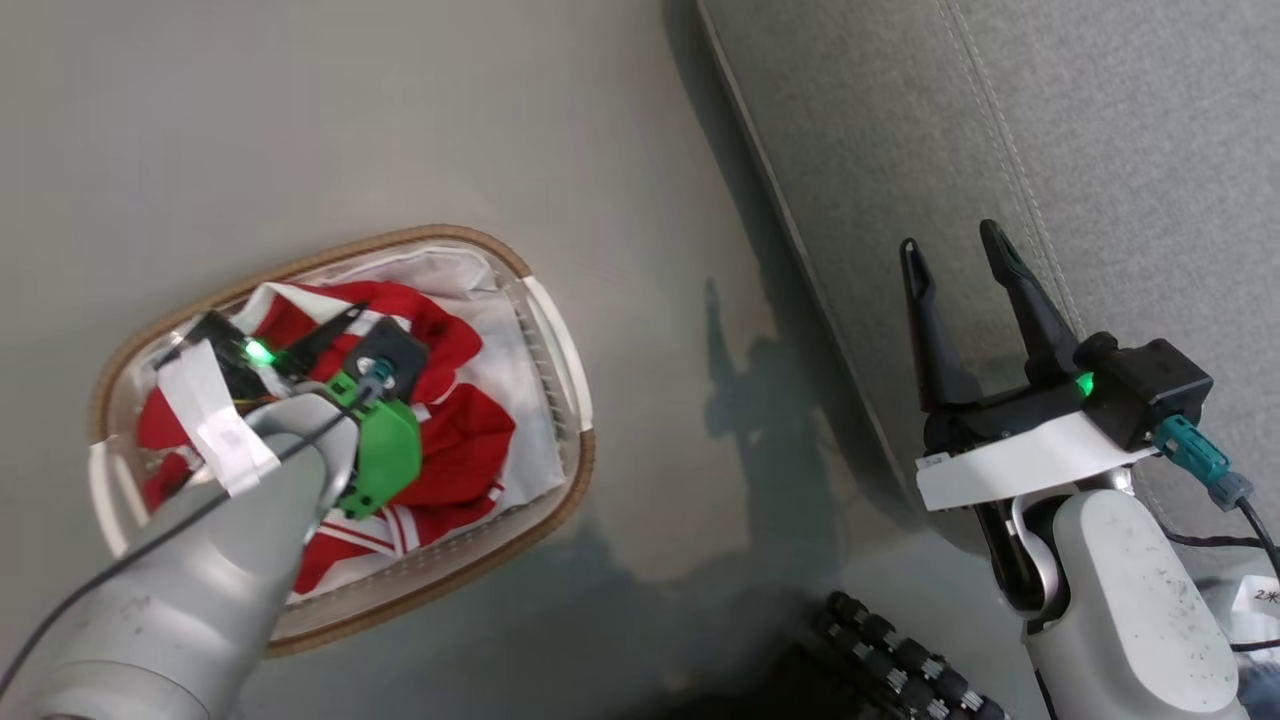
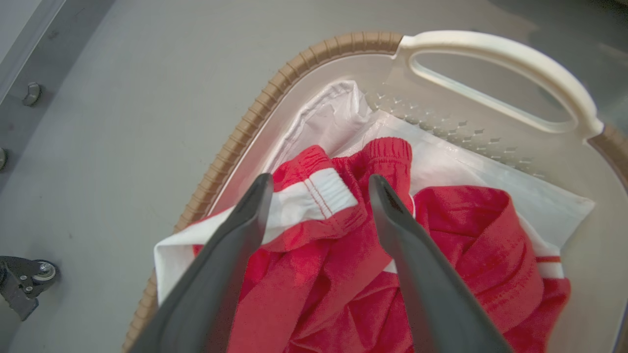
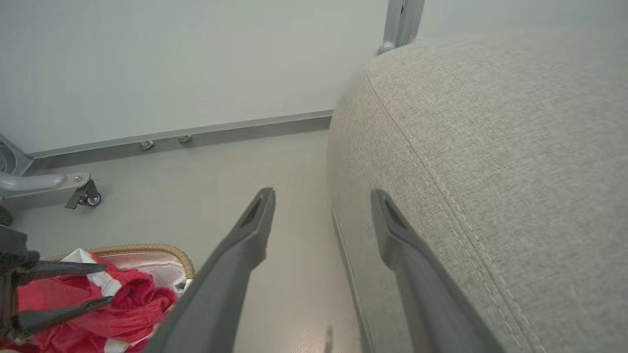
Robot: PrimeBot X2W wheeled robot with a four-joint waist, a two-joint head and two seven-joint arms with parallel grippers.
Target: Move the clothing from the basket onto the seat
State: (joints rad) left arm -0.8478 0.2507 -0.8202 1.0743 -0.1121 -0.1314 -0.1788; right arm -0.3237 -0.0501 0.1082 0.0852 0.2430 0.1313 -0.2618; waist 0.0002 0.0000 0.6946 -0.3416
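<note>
My left gripper next needs to grab the red clothing by its elastic waistband [image 2: 330,191] to lift it out of the basket.
The basket [image 1: 450,235] stands on the floor at the left, with the red, white-trimmed clothing [image 1: 470,430] heaped on its white liner. My left gripper [image 1: 265,335] hangs open over the heap. In the left wrist view its fingers straddle a red elastic waistband and white stripe of the clothing [image 2: 466,235], inside the basket [image 2: 274,88]; the left gripper [image 2: 316,184] holds nothing. My right gripper [image 1: 950,238] is open and empty above the front edge of the grey seat [image 1: 1100,120]. The right wrist view shows the right gripper [image 3: 321,196] beside the seat [image 3: 490,147], with the basket [image 3: 162,250], clothing [image 3: 132,299] and left gripper [image 3: 105,284] at lower left.
Bare grey floor [image 1: 650,300] lies between basket and seat. A castor [image 3: 86,196] on a grey leg stands near the wall's baseboard rail [image 3: 196,135]; in the left wrist view it sits left of the basket. A black roller wheel [image 1: 900,660] shows at the bottom of the head view.
</note>
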